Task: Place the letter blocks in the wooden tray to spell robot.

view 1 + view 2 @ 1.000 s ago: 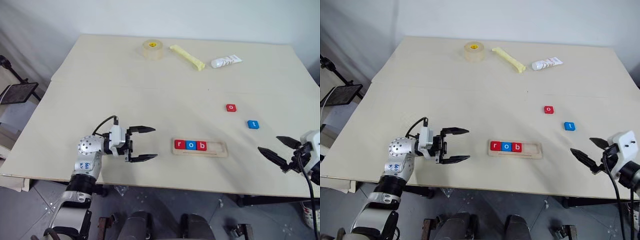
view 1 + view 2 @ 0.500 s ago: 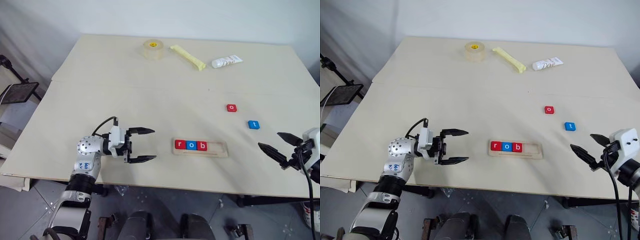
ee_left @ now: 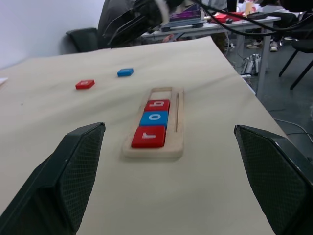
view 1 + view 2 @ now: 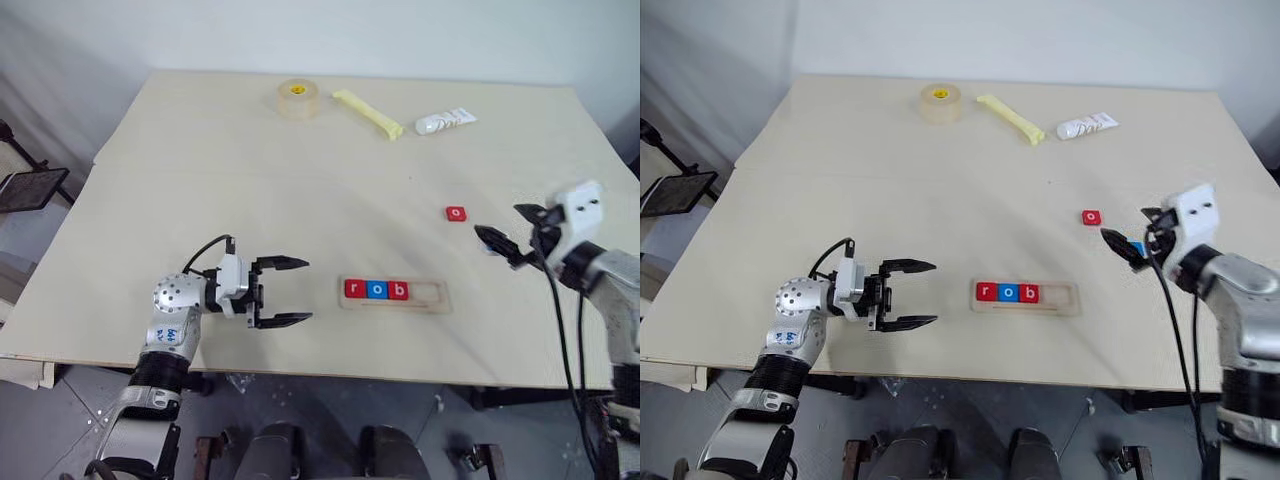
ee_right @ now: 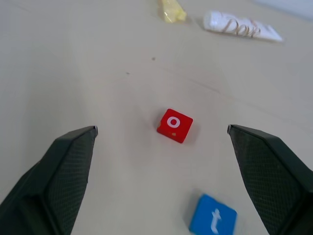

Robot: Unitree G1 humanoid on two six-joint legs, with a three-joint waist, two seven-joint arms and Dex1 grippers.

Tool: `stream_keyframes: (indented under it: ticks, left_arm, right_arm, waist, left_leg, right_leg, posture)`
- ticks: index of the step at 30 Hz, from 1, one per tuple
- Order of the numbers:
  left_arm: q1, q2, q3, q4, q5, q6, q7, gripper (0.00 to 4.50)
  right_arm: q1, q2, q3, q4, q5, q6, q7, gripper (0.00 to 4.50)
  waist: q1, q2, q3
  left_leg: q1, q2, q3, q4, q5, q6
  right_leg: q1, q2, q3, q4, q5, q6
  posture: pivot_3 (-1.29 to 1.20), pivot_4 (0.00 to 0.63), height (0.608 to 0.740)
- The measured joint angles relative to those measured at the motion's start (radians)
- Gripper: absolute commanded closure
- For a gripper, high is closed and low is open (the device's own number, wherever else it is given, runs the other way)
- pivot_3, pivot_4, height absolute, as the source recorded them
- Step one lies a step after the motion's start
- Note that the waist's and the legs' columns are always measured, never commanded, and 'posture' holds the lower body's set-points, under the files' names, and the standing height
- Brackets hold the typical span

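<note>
I will next use my right gripper to grab the red o block (image 4: 456, 213) by its sides, and this will add the next letter of robot to the tray (image 4: 427, 295).
The wooden tray (image 4: 427, 295) lies near the table's front edge with three letter blocks at its left end: a red r (image 4: 354, 289), a blue o (image 4: 377, 290) and a red b (image 4: 399, 291). A loose red o block (image 4: 456, 213) rests further back to the right. A blue t block (image 5: 213, 216) lies just in front of the red o, under my right gripper (image 4: 501, 224), which hovers open and empty over both loose blocks. My left gripper (image 4: 306, 290) is open and empty, level, pointing at the tray's left end from a short gap.
At the table's far edge sit a roll of tape (image 4: 298, 98), a yellow stick-shaped packet (image 4: 368, 113) and a white tube (image 4: 445, 122). The table's front edge (image 4: 400, 372) runs just below the tray.
My right gripper has moved from the table's front right edge forward and inward to above the blue t block, still open. The left gripper has stayed put. The camera shifted slightly.
</note>
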Motion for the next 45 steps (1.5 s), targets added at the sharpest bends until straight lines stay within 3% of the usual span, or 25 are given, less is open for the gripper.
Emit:
stream_keyframes:
  ticks: [8,18,27,28,33,38,45]
  left_arm:
    - [0.066,-0.007,-0.002,-0.08,-0.001,0.015,0.039,0.0]
    - [0.127,-0.013,-0.003,-0.164,0.0,0.029,0.09,0.0]
    - [0.152,-0.013,-0.003,-0.182,0.0,0.03,0.116,0.0]
    - [0.152,-0.012,-0.003,-0.182,0.0,0.03,0.116,0.0]
    - [0.142,-0.011,-0.004,-0.177,0.0,0.03,0.112,0.0]
    - [0.11,-0.003,-0.005,-0.158,-0.002,0.03,0.087,0.0]
    - [0.067,-0.001,-0.002,-0.08,-0.002,0.026,0.043,0.0]
  right_arm:
    - [-0.27,0.131,0.091,0.452,-0.136,-0.163,-0.15,0.04]
    - [-0.418,0.189,0.105,0.793,-0.177,-0.296,-0.216,0.04]
    - [-0.438,0.22,0.076,0.831,-0.166,-0.311,-0.292,2.97]
    - [-0.434,0.221,0.074,0.824,-0.163,-0.31,-0.298,3.04]
    - [-0.349,0.22,0.057,0.676,-0.154,-0.272,-0.309,3.04]
    - [-0.144,0.211,0.034,0.26,-0.114,-0.117,-0.326,3.04]
    - [0.279,0.252,-0.095,-0.457,0.002,0.189,-0.413,3.04]
  waist:
    - [-0.01,0.0,0.0]
    - [-0.01,0.001,0.0]
    - [-0.009,0.001,0.0]
    - [-0.009,0.001,0.0]
    - [-0.006,0.001,0.0]
    - [-0.005,0.002,0.001]
    - [0.006,0.002,0.001]
  left_leg:
    - [-0.001,0.0,0.0,-0.001,0.0,0.0]
    - [-0.001,0.0,0.0,-0.001,0.0,0.0]
    - [0.0,0.0,-0.001,0.0,0.0,0.0]
    - [0.0,0.0,-0.001,0.0,0.0,0.0]
    - [-0.001,0.0,-0.001,0.0,0.0,0.0]
    - [-0.001,0.0,-0.001,-0.001,0.0,0.0]
    - [-0.001,0.0,-0.002,-0.001,0.0,-0.001]
  right_leg:
    - [-0.001,0.0,0.0,0.0,0.0,0.0]
    - [-0.001,0.0,0.0,0.001,0.0,0.0]
    - [-0.001,0.0,0.001,0.003,0.0,0.0]
    - [-0.001,0.0,0.001,0.003,0.0,0.0]
    - [-0.002,0.0,0.001,0.003,0.0,0.0]
    - [-0.003,0.0,0.001,0.005,0.0,0.0]
    - [-0.003,0.0,0.001,0.005,0.0,0.0]
  posture:
    - [0.0,0.15,0.74]
    - [0.0,0.15,0.74]
    - [0.0,0.15,0.74]
    - [0.0,0.15,0.74]
    - [0.0,0.15,0.74]
    - [0.0,0.15,0.74]
    - [0.0,0.15,0.74]
